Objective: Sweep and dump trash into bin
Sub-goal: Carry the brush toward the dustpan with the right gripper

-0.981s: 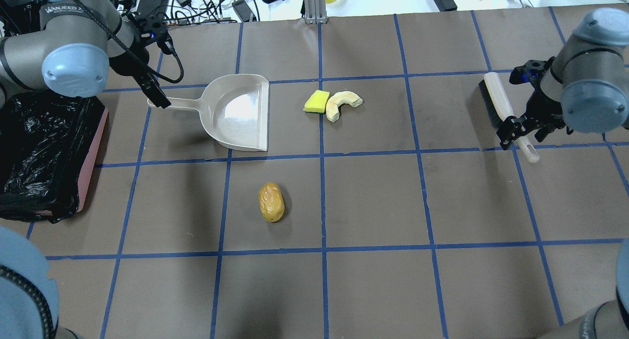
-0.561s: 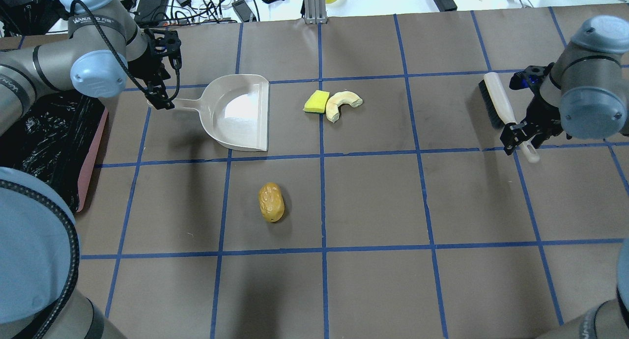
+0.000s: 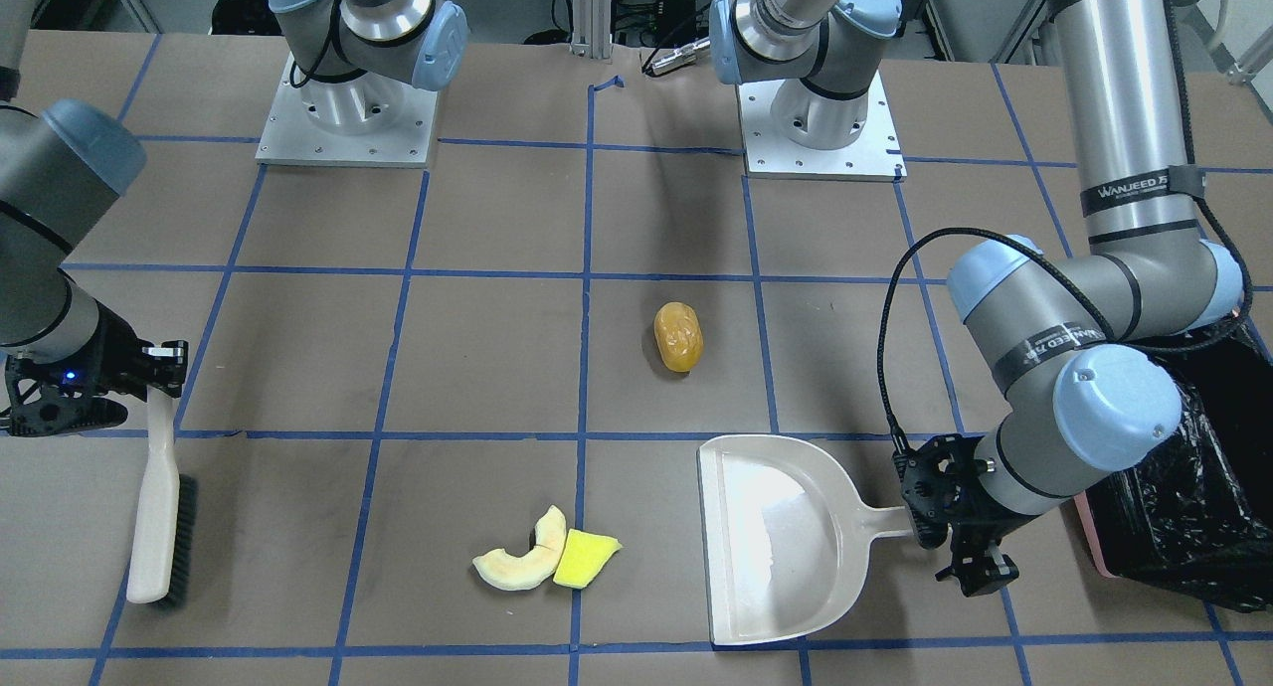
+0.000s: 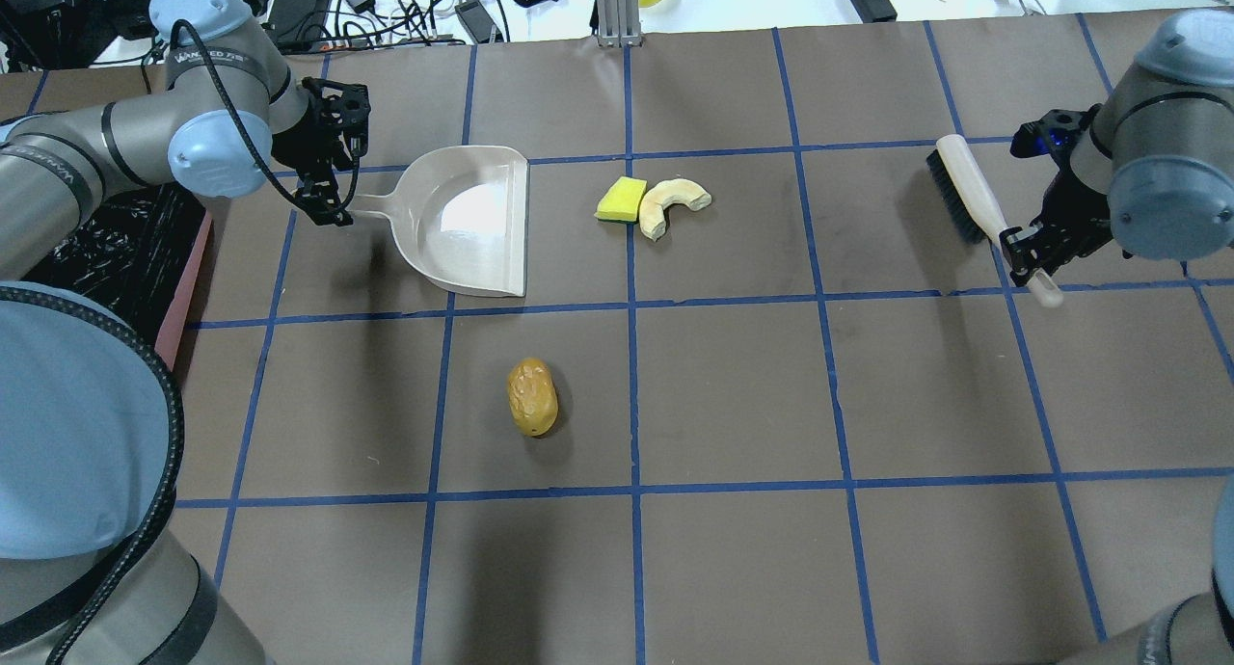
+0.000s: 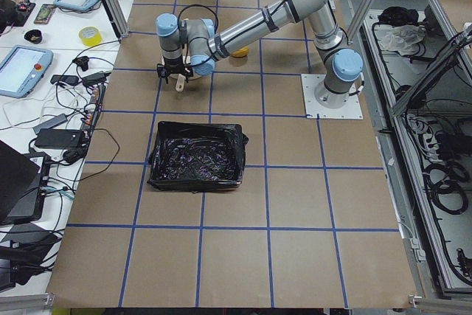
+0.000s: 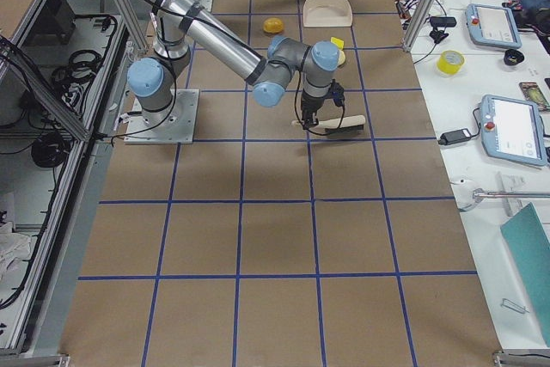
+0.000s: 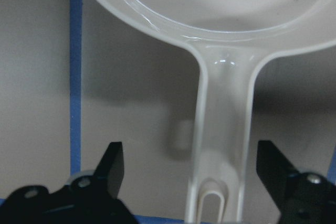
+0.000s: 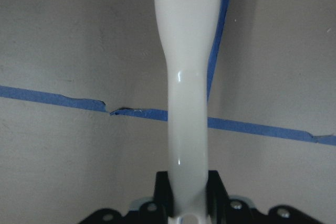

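My left gripper should grab the dustpan next by its narrow handle (image 3: 890, 521), because the dustpan's pan is too wide for my fingers.
The trash lies on the table: an orange-yellow lump (image 4: 532, 396) (image 3: 678, 337), and a cream crescent (image 4: 670, 202) (image 3: 517, 562) touching a yellow-green sponge wedge (image 4: 622, 199) (image 3: 584, 557). The beige dustpan (image 4: 472, 217) (image 3: 776, 537) rests flat, its mouth facing the crescent and wedge. My left gripper (image 4: 333, 207) (image 7: 191, 182) is open, its fingers on either side of the end of the dustpan handle (image 7: 223, 129). My right gripper (image 4: 1027, 251) (image 8: 186, 198) is shut on the handle of the brush (image 4: 964, 193) (image 8: 186, 77). The pink bin (image 4: 183, 279) (image 3: 1094, 537) with its black bag stands just beyond the left gripper.
The table is brown paper with blue tape lines (image 4: 631, 308). The arm bases (image 3: 343, 119) stand on the robot's side. Cables and devices (image 4: 463, 0) lie past the far edge. The left arm's elbow (image 4: 77, 434) hangs over the near left corner.
My left arm has come down, bringing its gripper from above the handle end to straddle it. My right gripper and the brush have shifted slightly toward the far edge.
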You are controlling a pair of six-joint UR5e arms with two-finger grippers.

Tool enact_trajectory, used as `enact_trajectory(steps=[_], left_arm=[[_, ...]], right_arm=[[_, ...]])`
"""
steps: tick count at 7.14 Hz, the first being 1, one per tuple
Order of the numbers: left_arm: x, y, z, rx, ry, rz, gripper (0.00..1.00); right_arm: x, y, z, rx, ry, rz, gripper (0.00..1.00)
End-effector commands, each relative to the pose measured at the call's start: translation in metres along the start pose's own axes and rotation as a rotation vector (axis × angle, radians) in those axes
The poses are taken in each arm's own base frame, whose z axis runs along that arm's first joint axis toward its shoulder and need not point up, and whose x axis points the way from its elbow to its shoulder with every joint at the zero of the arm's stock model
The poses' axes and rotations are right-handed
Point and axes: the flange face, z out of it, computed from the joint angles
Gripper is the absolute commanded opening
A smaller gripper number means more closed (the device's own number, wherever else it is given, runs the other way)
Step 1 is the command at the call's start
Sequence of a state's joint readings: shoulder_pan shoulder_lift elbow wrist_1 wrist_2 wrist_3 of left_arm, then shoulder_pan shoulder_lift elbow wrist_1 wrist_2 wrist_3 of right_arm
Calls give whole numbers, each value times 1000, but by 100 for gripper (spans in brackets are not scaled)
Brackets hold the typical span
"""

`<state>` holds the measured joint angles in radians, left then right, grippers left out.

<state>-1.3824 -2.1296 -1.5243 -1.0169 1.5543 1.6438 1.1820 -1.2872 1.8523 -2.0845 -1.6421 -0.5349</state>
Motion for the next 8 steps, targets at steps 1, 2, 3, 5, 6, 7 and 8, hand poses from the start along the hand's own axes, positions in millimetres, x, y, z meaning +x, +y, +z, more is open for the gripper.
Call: enact_trajectory(steps=[1,2,3,5,6,7,8], left_arm=[[1,1,2,-3,11,-1,76],[2,0,-1,-4,7,0,70],[2,1,-1,-5,7,0,57],[7,-1,1,-1,16,2,15],[9,-1,4,-1,22,0,4],[10,-1,4,-1,23,0,0],[10,-2,3,-3,22,0,0]], right_arm=[[-66,-2,-33,11,12,78,0],[-149,-10,-36,11,48,95,0],[-208,-17,-26,3,92,127,0],[-297,-46,-1,-5,134,120,0],[-328,-70,6,15,160,138,0],[-355,-89,11,31,154,201,0],[-382,-94,22,30,154,193,0]])
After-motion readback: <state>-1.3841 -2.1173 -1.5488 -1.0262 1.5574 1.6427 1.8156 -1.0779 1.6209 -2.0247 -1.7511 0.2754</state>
